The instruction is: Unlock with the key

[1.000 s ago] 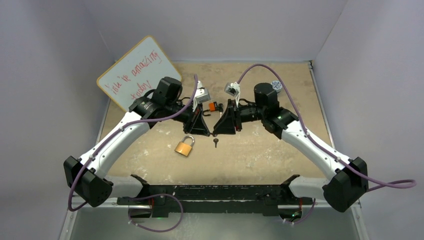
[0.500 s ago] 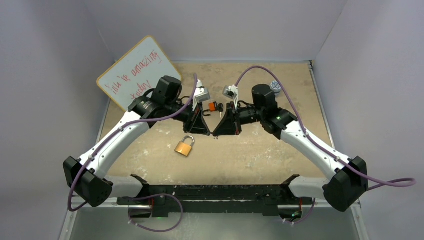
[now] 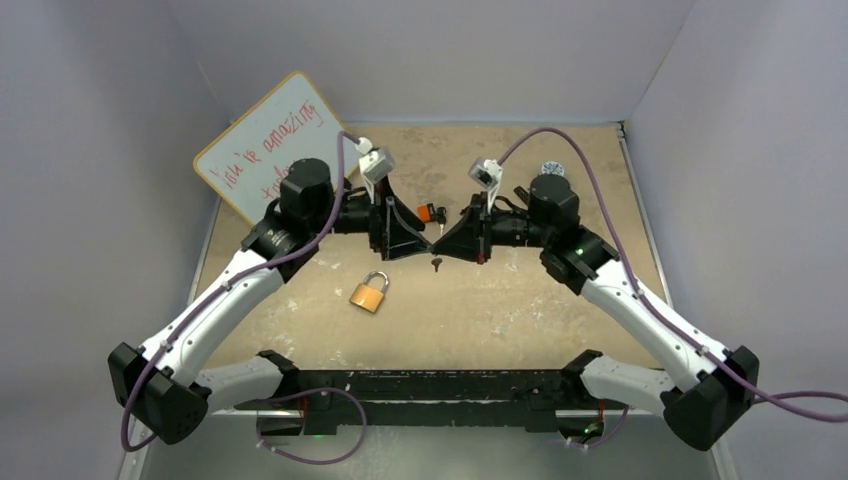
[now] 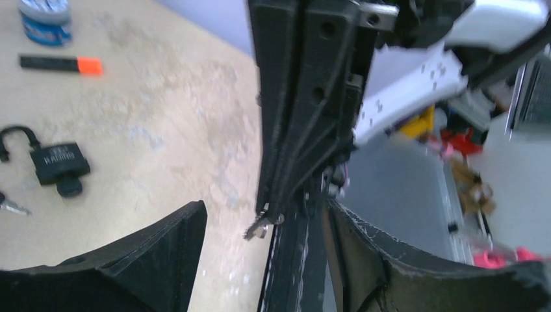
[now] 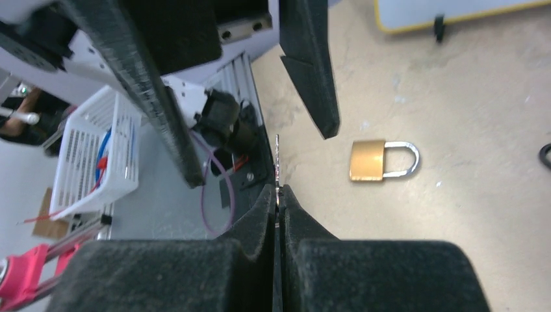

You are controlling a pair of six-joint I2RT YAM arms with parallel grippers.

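The key is for unlocking, and its head has to stay free for my right gripper to hold again. My left gripper should grab the key by its exposed blade (image 3: 429, 248) (image 4: 256, 228) next.
A small silver key (image 5: 278, 162) sticks out of my right gripper (image 5: 279, 190), which is shut on its head; the blade points away from the fingers. In the top view the key (image 3: 436, 263) hangs just under the right gripper (image 3: 447, 245) at mid table. My left gripper (image 3: 415, 235) faces it tip to tip and is open. In the left wrist view the key (image 4: 263, 224) sits between the spread fingers of the left gripper (image 4: 265, 214), untouched by them. The brass padlock (image 3: 369, 293) lies flat and shut on the table, nearer the arm bases; it also shows in the right wrist view (image 5: 380, 160).
A black padlock (image 4: 58, 162) with another key (image 4: 10, 207) lies beyond the grippers, beside an orange-tipped marker (image 3: 424, 212). A blue and white tub (image 3: 553, 169) stands at the back right. A whiteboard (image 3: 265, 145) leans at the back left.
The right gripper has closed on the key and the left gripper has opened off it. Both wrists have risen.
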